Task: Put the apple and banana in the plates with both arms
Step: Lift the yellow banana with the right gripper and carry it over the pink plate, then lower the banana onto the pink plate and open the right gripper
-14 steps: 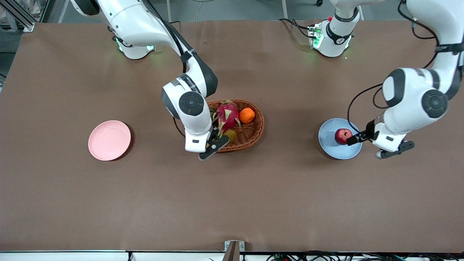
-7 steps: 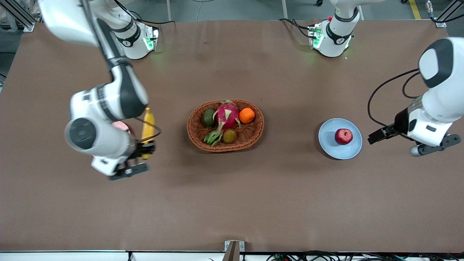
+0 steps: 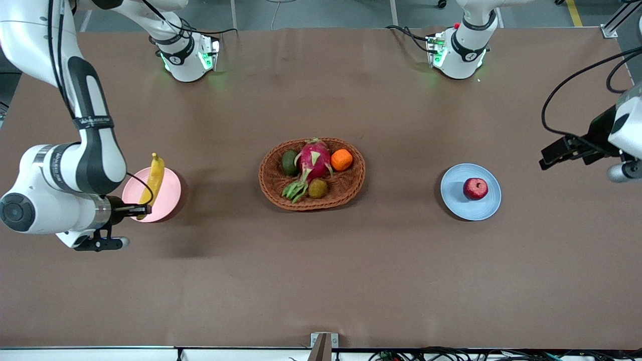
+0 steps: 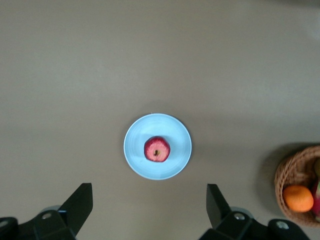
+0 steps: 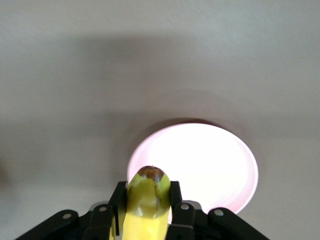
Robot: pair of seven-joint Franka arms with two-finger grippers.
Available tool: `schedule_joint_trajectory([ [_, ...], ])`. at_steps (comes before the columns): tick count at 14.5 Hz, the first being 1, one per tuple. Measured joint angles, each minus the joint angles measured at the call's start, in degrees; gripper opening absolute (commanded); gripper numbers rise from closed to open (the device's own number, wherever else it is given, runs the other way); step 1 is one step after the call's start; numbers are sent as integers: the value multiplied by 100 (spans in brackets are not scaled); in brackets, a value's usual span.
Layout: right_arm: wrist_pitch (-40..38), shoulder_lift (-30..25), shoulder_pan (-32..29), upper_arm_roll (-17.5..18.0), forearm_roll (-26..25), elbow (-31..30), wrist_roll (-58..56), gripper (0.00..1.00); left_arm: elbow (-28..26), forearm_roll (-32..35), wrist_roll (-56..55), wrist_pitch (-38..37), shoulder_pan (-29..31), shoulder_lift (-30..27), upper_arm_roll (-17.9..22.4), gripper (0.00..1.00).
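The yellow banana (image 3: 153, 181) hangs above the pale pink plate (image 3: 168, 200), so my right gripper lowers it onto the plate, before releasing it.
The yellow banana (image 3: 153, 181) hangs over the pale pink plate (image 3: 168, 200), and my right gripper (image 3: 136, 210) is shut on its end. The right wrist view shows the banana (image 5: 148, 210) clamped between both black fingers (image 5: 119, 197), with the pink plate (image 5: 210, 165) below. A dark-red apple (image 3: 475, 188) rests in the middle of the light blue plate (image 3: 484, 208). My left gripper (image 3: 550, 154) is open and holds nothing, up over the table at the left arm's end. Its wrist view looks down on the apple (image 4: 157, 149) and blue plate (image 4: 134, 150) from above, fingers (image 4: 80, 204) wide apart.
An oval wicker basket (image 3: 351, 188) stands mid-table between the plates, holding a dragon fruit (image 3: 315, 158), an orange (image 3: 341, 160) and two small green-brown fruits. The basket's rim (image 4: 292, 170) shows in the left wrist view.
My right arm carried the banana from the basket to above the pink plate. My left gripper rose straight up above the blue plate, leaving the apple there.
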Motion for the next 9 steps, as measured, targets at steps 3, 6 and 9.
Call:
schedule_joint_trajectory([
  [3,468,35,-246,-1,-30,-369,-624,11,18,0,219,-269,-1,-267,11,100],
  [6,977,157,-324,0,-77,-679,-918,14,16,0,273,-637,-40,-476,34,100],
  [9,1182,374,-326,3,-80,-739,-978,52,-56,0,276,-728,-166,-575,105,100],
])
